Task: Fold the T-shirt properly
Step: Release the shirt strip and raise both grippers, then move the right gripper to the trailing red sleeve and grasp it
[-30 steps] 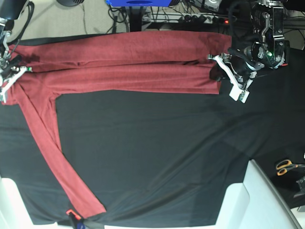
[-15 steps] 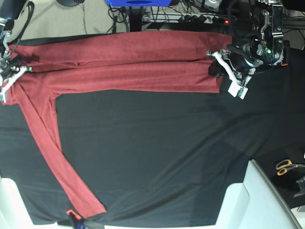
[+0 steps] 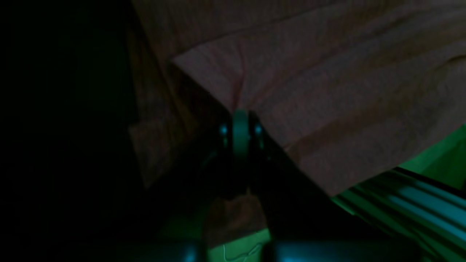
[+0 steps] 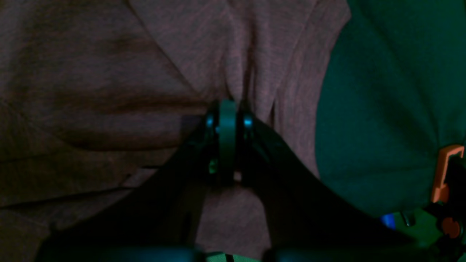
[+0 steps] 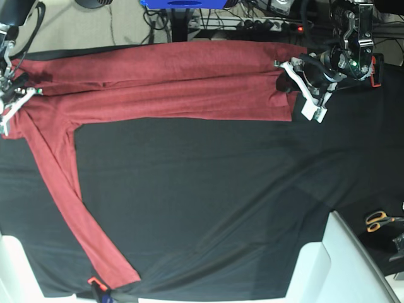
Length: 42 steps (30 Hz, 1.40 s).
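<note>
The T-shirt's fold (image 5: 266, 91) in my left gripper's fingers lies down on the T-shirt's lower layer (image 5: 286, 115). My left gripper releases the T-shirt next, as it would settle folded.
The maroon T-shirt (image 5: 170, 85) lies stretched in a long folded band across the back of the black tablecloth (image 5: 208, 202). One long sleeve (image 5: 76, 208) runs toward the front left corner. My left gripper (image 5: 293, 88) is at the shirt's right end, shut on the hem. In the left wrist view the left gripper (image 3: 240, 122) pinches a fold of the T-shirt (image 3: 327, 83). My right gripper (image 5: 11, 96) is at the shirt's left end. In the right wrist view the right gripper (image 4: 228, 111) is shut on bunched cloth of the T-shirt (image 4: 109, 72).
Scissors (image 5: 379, 219) lie at the right edge. White bins stand at the front right (image 5: 334, 265) and front left (image 5: 14, 268). A small orange clip (image 5: 93, 281) sits by the sleeve cuff. Cables and a power strip (image 5: 262, 24) run behind the table.
My left gripper has moved toward the back of the table and a little left, carrying the shirt's right end with it. The right arm has stayed still.
</note>
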Each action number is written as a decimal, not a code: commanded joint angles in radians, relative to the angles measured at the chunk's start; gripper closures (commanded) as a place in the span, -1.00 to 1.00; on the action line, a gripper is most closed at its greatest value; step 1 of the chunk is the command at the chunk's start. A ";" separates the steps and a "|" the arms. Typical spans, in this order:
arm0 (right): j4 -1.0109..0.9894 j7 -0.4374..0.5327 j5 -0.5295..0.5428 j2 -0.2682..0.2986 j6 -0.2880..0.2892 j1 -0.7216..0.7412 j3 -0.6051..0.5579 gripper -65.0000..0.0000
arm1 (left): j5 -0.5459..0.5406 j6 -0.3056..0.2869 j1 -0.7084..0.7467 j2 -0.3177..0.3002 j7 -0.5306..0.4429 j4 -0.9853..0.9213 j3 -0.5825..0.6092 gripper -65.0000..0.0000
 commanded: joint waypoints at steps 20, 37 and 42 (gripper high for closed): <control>0.156 0.015 -0.002 -0.045 -0.014 0.001 0.018 -0.49 | -0.019 0.003 0.006 -0.009 -0.004 0.066 -0.073 -0.69; -0.065 0.019 -0.002 0.073 0.055 0.351 -0.110 -0.57 | -0.022 -0.016 0.011 0.015 0.101 0.164 -0.422 -0.69; -0.407 0.125 -0.004 0.102 0.063 0.551 -0.214 -0.57 | -0.022 -0.131 0.034 0.026 0.101 0.159 -0.462 -0.68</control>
